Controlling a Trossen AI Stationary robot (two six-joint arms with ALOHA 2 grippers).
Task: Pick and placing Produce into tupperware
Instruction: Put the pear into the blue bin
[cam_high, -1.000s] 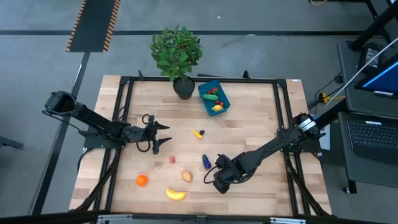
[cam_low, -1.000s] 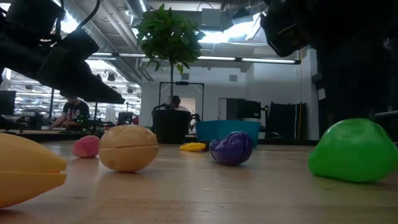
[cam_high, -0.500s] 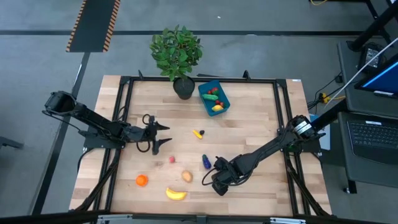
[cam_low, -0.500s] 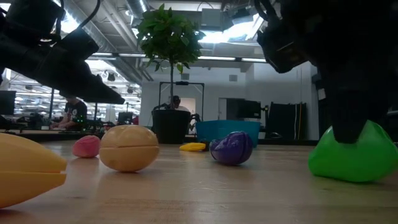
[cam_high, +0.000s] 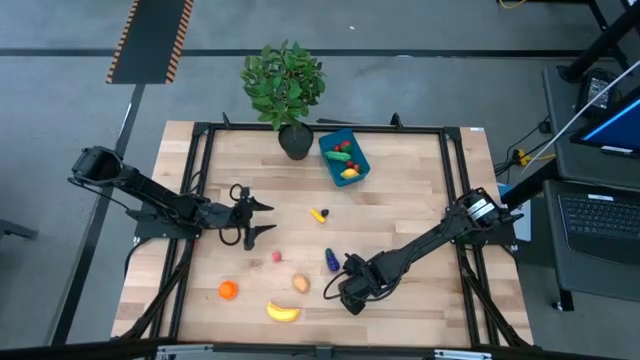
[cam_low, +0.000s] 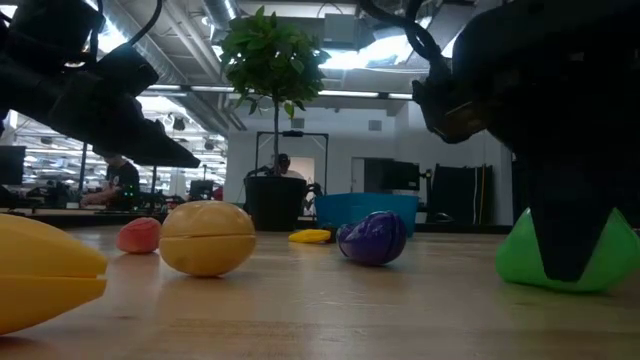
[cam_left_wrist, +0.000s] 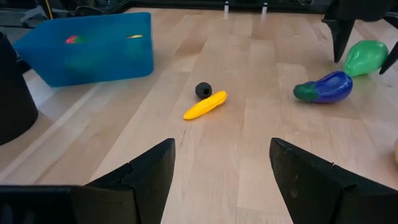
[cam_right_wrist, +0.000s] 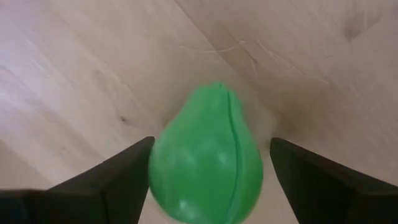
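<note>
My right gripper grabs the green pear by its wide round body (cam_right_wrist: 205, 174) next, to place it in the blue tupperware.
My right gripper (cam_right_wrist: 211, 144) is open and low over a green pear-shaped toy fruit (cam_right_wrist: 206, 155) near the table's near edge; one finger stands on each side of it. In the low view one dark finger (cam_low: 565, 235) covers the middle of the fruit (cam_low: 515, 255), which rests on the wood. My left gripper (cam_high: 255, 218) waits open above the table's left half. The blue tupperware (cam_high: 344, 157) lies open at the far side with some produce inside. Loose on the table: eggplant (cam_high: 329, 260), potato (cam_high: 300, 284), red berry (cam_high: 276, 257), orange (cam_high: 228, 290), banana (cam_high: 283, 312).
A small yellow piece (cam_left_wrist: 205, 104) and a dark berry (cam_left_wrist: 203, 89) lie mid-table, between the left gripper and the tupperware (cam_left_wrist: 93, 46). A potted plant (cam_high: 285, 85) stands just left of the container at the far edge. Bare wood stretches along the table's right half.
My right gripper has come down over the green fruit: a second ago it hung above it, and now its fingers reach down on both sides of it. The fruit has stayed where it was.
</note>
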